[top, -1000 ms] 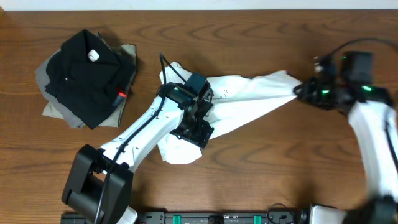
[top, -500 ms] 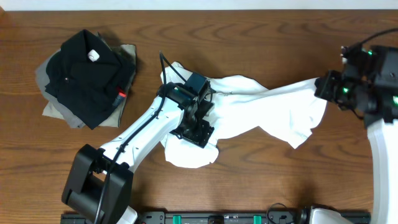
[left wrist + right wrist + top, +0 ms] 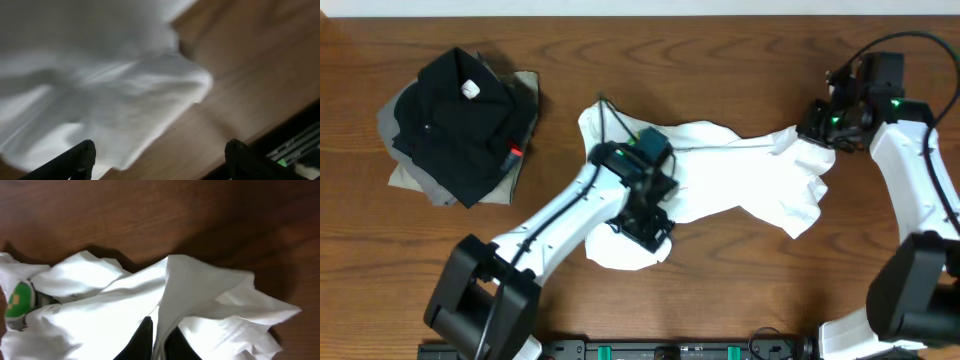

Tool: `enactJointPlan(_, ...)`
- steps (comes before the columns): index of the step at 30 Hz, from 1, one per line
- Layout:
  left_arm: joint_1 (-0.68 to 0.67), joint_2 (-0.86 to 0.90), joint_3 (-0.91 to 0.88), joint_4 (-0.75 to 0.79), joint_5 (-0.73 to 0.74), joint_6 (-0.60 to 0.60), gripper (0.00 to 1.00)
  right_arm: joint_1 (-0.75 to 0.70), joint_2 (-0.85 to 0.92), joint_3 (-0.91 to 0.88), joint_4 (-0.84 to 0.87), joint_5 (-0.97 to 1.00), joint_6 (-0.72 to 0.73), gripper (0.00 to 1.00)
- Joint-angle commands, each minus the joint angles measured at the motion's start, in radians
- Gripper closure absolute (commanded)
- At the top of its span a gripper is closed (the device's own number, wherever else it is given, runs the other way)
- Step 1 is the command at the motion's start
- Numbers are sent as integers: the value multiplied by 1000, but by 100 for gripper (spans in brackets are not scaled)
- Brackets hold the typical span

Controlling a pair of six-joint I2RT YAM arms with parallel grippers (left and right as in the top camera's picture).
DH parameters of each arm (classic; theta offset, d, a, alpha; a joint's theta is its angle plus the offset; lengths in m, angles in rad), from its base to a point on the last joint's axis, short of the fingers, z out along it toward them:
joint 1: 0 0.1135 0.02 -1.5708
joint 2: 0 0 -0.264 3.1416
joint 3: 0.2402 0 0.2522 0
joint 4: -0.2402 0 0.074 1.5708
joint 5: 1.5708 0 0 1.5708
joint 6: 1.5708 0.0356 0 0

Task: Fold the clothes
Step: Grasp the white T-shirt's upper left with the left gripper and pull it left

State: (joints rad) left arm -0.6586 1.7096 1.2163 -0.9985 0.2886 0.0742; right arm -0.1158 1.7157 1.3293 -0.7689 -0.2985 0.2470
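The white T-shirt's end lies on the tabletop below the fingers, so the held fold [image 3: 807,152] [image 3: 176,292] would settle there if the right gripper opened now. The right gripper will open.
The white T-shirt [image 3: 740,180] lies crumpled and stretched across the middle of the table. Its green pixel print shows in the right wrist view [image 3: 19,300]. My right gripper [image 3: 810,133] is shut on a fold of the shirt [image 3: 165,305] at its far right end. My left gripper [image 3: 655,222] is open over the shirt's near-left lobe [image 3: 100,110], its fingers [image 3: 157,160] spread wide with cloth and bare wood between them, holding nothing.
A black folded garment with a white tag [image 3: 455,120] lies on a grey folded garment [image 3: 400,175] at the far left. The table's front edge [image 3: 280,140] is some way in front of the left gripper. The table is brown wood [image 3: 750,290].
My right gripper has moved back left and towards the far edge with the shirt, which has slackened and bunched. My left gripper has shifted slightly right along the shirt.
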Motion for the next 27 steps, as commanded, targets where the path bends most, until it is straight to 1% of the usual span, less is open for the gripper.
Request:
enactJointPlan(1,-67,10,-17,6,-54,87,16,7,8,2,2,-6,22,92)
enactJointPlan(3,-104,11,-21,14,-134,100,16,7,7,2,3,-5,22,91)
enactJointPlan(4,-121,14,-21,14,-164,111,16,7,7,2,3,-5,22,89)
enactJointPlan(6,-144,24,-22,9,-183,137,16,7,7,2,2,-6,22,80)
enactJointPlan(8,-159,41,-22,2,-192,172,16,7,7,2,2,-6,22,65)
enactJointPlan(9,-162,52,-22,2,-209,181,16,7,7,2,3,-9,22,59)
enactJointPlan(12,-160,98,-22,14,-293,181,19,7,7,2,3,-9,22,52)
enactJointPlan(13,-158,117,-22,20,-309,181,22,7,7,2,3,-9,22,50)
enactJointPlan(15,-157,152,-22,33,-308,195,34,7,7,2,4,-8,21,49)
enactJointPlan(16,-157,167,-22,36,-308,197,44,7,7,2,4,-8,21,49)
enactJointPlan(17,-157,183,-22,36,-309,207,59,6,7,2,4,-9,21,49)
enactJointPlan(18,-157,192,-21,33,-309,206,76,6,7,2,4,-8,21,49)
enactJointPlan(19,-157,193,-21,30,-309,205,91,6,7,2,5,-9,21,48)
enactJointPlan(20,-156,192,-20,27,-309,203,94,6,7,2,5,-8,21,48)
enactJointPlan(24,-141,156,38,-34,-309,130,94,6,7,2,7,-8,21,48)
enactJointPlan(27,-107,90,79,-80,-309,66,94,6,7,2,6,-8,21,51)
